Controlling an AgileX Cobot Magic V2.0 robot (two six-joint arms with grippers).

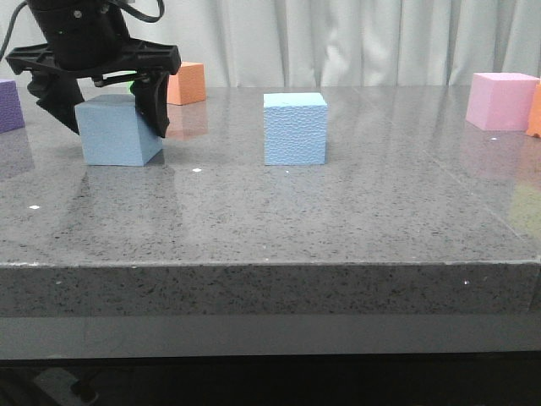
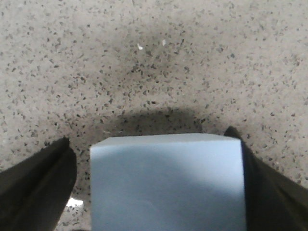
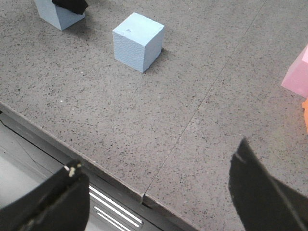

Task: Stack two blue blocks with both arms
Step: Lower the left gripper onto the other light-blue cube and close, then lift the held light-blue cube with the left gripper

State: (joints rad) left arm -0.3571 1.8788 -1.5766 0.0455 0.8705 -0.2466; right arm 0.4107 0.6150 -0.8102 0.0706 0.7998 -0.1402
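My left gripper's fingers reach down on either side of the light blue block and closing would catch the block, so it is now time to close.
One light blue block [image 1: 118, 131] rests on the grey table at the left. My left gripper [image 1: 114, 127] straddles it with the jaws open. In the left wrist view the block [image 2: 166, 187] fills the space between the fingers. One finger [image 2: 269, 192] touches its side, and the other finger [image 2: 38, 187] stands a small gap away. The second blue block [image 1: 295, 128] stands free at the table's middle and also shows in the right wrist view [image 3: 138, 42]. My right gripper [image 3: 159, 202] is open and empty above the table's front edge, out of the front view.
An orange cube [image 1: 187, 83] stands behind the left gripper and a purple cube [image 1: 10, 106] at the far left edge. A pink cube [image 1: 501, 101] and another orange one [image 1: 535, 110] stand at the far right. The table's front edge [image 3: 96, 166] lies under the right gripper.
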